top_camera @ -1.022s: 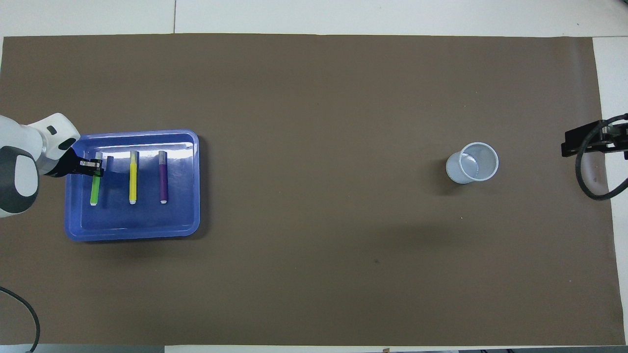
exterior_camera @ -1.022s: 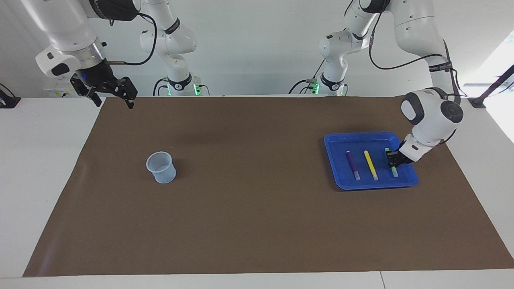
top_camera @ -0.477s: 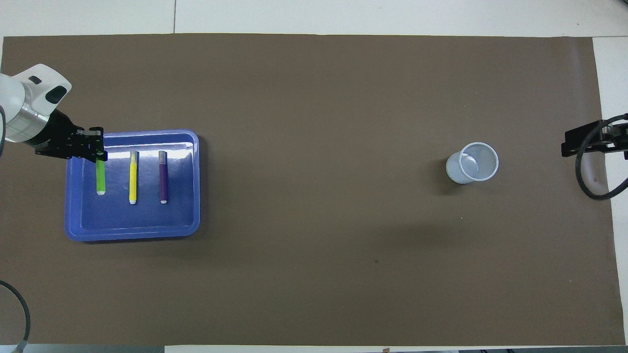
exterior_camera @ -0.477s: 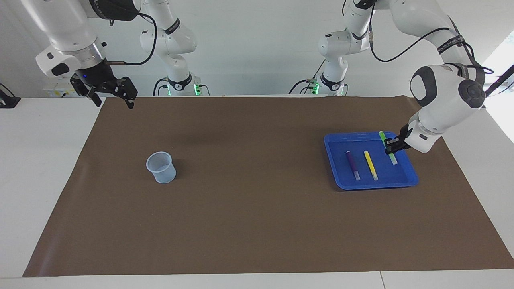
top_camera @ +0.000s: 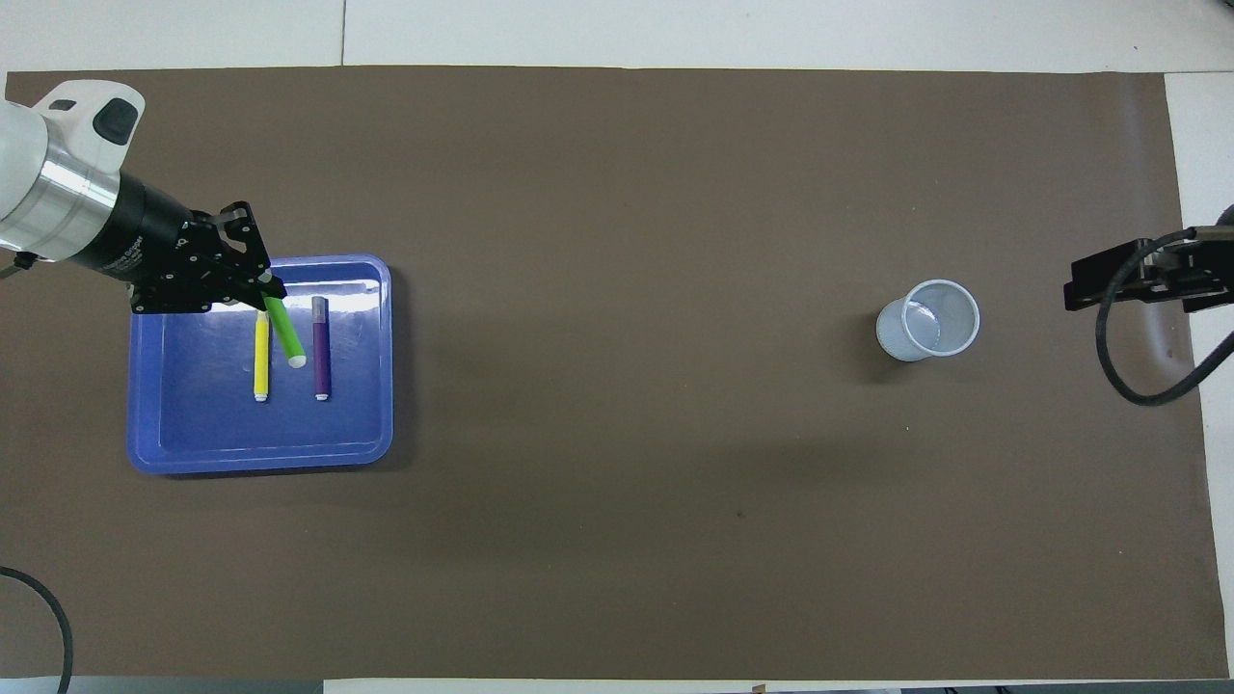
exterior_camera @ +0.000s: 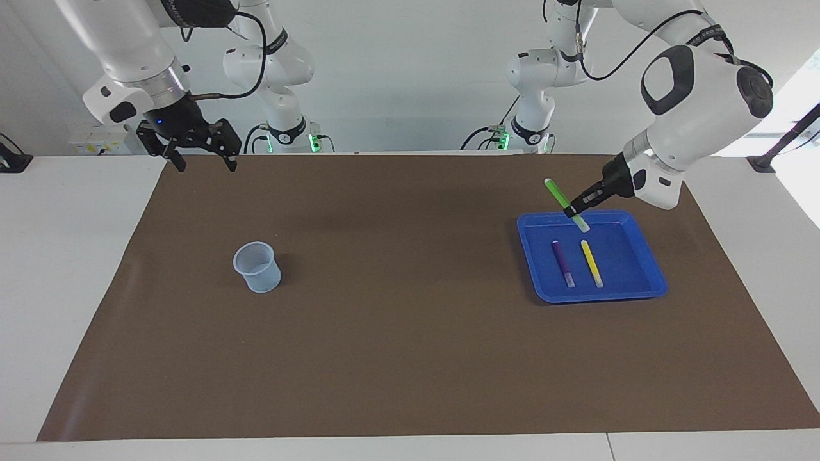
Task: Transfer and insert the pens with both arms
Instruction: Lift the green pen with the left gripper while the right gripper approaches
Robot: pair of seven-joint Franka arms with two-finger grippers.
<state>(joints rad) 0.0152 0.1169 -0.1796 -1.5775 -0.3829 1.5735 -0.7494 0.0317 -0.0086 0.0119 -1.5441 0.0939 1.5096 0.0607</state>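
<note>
The green pen will be grabbed next by its bare white-tipped end (top_camera: pixel 294 351) with my right gripper. The green pen's other end sticks out below my left gripper's fingers.
My left gripper (exterior_camera: pixel 572 209) is shut on the green pen (exterior_camera: pixel 558 195) and holds it tilted in the air over the part of the blue tray (exterior_camera: pixel 529 256) that is farther from the robots. In the overhead view the left gripper (top_camera: pixel 268 289) and green pen (top_camera: pixel 286 334) cover the gap between the other two pens. The purple pen (exterior_camera: pixel 562 262) (top_camera: pixel 321 347) and yellow pen (exterior_camera: pixel 591 262) (top_camera: pixel 261 357) lie side by side in the tray (top_camera: pixel 193 448). My right gripper (exterior_camera: pixel 201 159) (top_camera: pixel 1118 280) is open and empty, raised over the mat's edge at the right arm's end.
A translucent pale blue cup (exterior_camera: pixel 257 266) (top_camera: pixel 927 319) stands upright on the brown mat (exterior_camera: pixel 410 320) toward the right arm's end. The bases of my own two white arms (exterior_camera: pixel 282 77) (exterior_camera: pixel 532 77), with green lights, stand at the table's edge.
My left gripper has lifted the green pen out of the tray and swung it up toward the table's middle, tilting it. My right gripper has shifted slightly toward the middle.
</note>
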